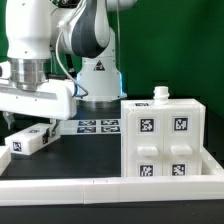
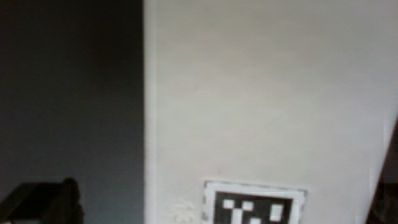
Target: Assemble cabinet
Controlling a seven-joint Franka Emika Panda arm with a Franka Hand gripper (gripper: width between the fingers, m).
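My fingers reach down beside the loose white piece's long sides, so closing now would hold it.
The white cabinet body point(image 1: 165, 140) stands at the exterior view's right and shows several black-and-white tags on its front. A small white peg point(image 1: 160, 93) sticks up from its top. A loose white cabinet piece point(image 1: 30, 141) with tags lies on the dark table at the exterior view's left. My gripper point(image 1: 31, 127) hangs directly over it, close to its top. In the wrist view this piece point(image 2: 267, 100) fills most of the frame and shows one tag point(image 2: 249, 206). One dark finger point(image 2: 45, 200) stands apart from its edge. The gripper point(image 2: 205, 216) looks open.
The marker board point(image 1: 100, 126) lies flat on the table behind, in front of the white robot base point(image 1: 98, 75). A low white wall point(image 1: 100, 186) runs along the front. Dark table point(image 1: 85, 155) lies between the loose piece and the cabinet body.
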